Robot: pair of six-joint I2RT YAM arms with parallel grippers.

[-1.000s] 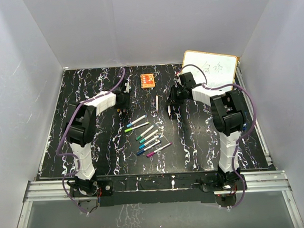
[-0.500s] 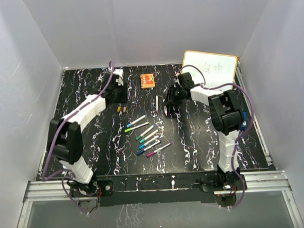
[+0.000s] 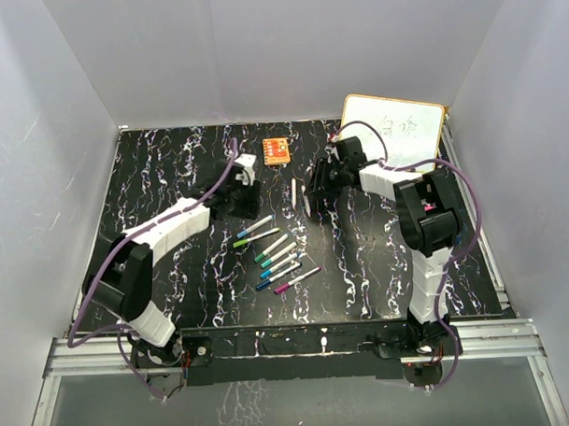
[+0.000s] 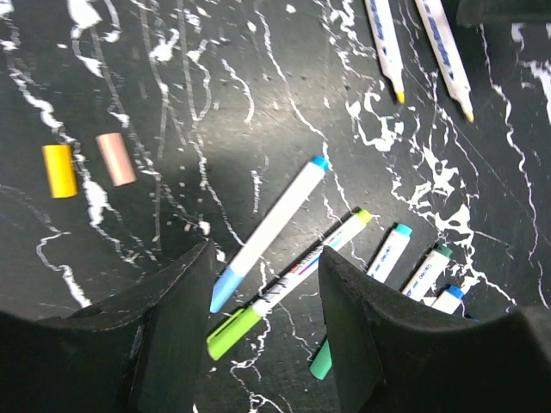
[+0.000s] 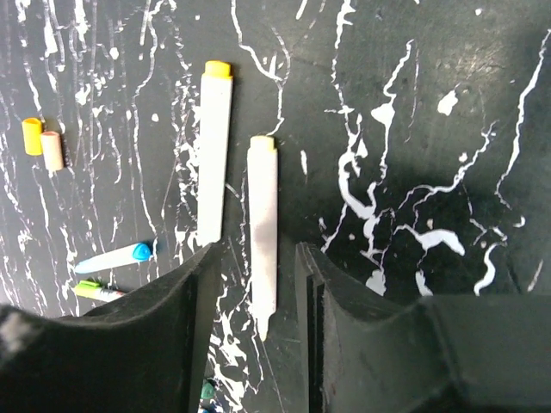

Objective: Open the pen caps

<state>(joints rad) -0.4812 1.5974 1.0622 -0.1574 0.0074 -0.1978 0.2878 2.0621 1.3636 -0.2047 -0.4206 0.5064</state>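
I will next grab the light-blue-capped pen (image 3: 249,230) beside its cap with my left gripper, so the far end of the pen's white body stays free to hand over to my right gripper.
Several capped white pens (image 3: 275,255) lie in a row mid-table. My left gripper (image 3: 235,198) (image 4: 269,258) is open above the row's far end; a light-blue-capped pen (image 4: 274,231) and a green-capped pen (image 4: 293,280) lie between its jaws, untouched. Two loose pen caps, yellow (image 4: 58,169) and pinkish (image 4: 115,158), lie to the left. Two uncapped pens (image 5: 213,155) (image 5: 263,228) lie side by side. My right gripper (image 3: 312,191) (image 5: 256,258) is open, its jaws either side of the second one's tip. The loose caps also show in the right wrist view (image 5: 32,136).
An orange square block (image 3: 276,151) lies at the back centre. A white whiteboard (image 3: 394,130) leans at the back right corner. White walls close in the black marbled table (image 3: 152,161) on three sides.
My left arm swung out to the back left, then came back right and nearer, over the far end of the pen row. My right gripper shifted slightly left with the uncapped pen.
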